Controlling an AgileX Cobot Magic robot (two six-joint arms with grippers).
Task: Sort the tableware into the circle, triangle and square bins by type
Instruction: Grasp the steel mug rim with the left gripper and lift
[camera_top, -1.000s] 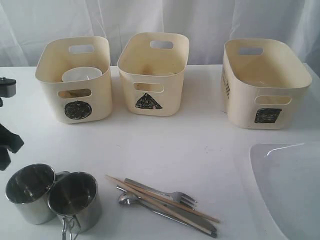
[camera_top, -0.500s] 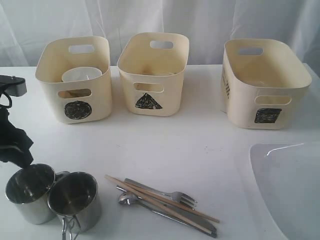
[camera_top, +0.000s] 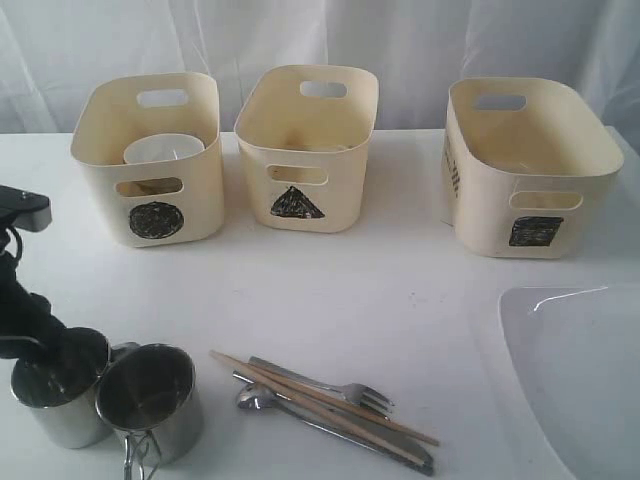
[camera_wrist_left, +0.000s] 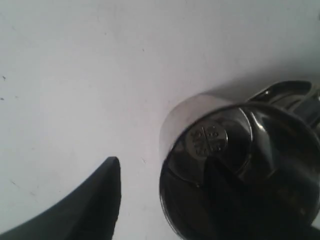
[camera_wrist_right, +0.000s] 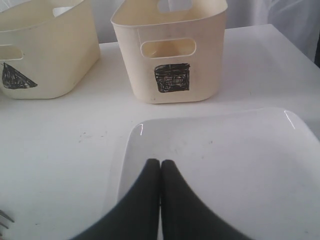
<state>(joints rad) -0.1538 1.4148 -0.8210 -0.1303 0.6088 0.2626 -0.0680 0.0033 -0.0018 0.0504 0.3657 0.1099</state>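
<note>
The steel mug should go into the circle bin beside the bowl (camera_top: 163, 149). My left gripper should first grab it by its rim (camera_top: 16, 366) next.
Two steel mugs stand at the front left, the left mug (camera_top: 58, 405) touching the right mug (camera_top: 150, 400). My left gripper (camera_top: 42, 338) (camera_wrist_left: 165, 167) is open over the left mug (camera_wrist_left: 200, 125). One finger (camera_wrist_left: 107, 200) stands outside the mug's wall and the other looks dark inside it. A fork (camera_top: 345, 388), spoon (camera_top: 255, 398), knife (camera_top: 405, 452) and chopsticks (camera_top: 320, 398) lie piled beside the mugs. The small white bowl (camera_top: 163, 149) sits in the circle bin (camera_top: 200, 190). My right gripper (camera_wrist_right: 160, 162) is shut and empty above the white plate (camera_wrist_right: 225, 165).
The triangle bin (camera_top: 345, 185) (camera_wrist_right: 55, 60) and square bin (camera_top: 480, 215) (camera_wrist_right: 210, 65) stand in a row with the circle bin along the back. The plate (camera_top: 580, 370) fills the front right corner. White curtain hangs behind the table.
My left arm has come in from the left edge and dropped onto the left mug's rim. Its jaws have stayed open. Nothing else has moved.
</note>
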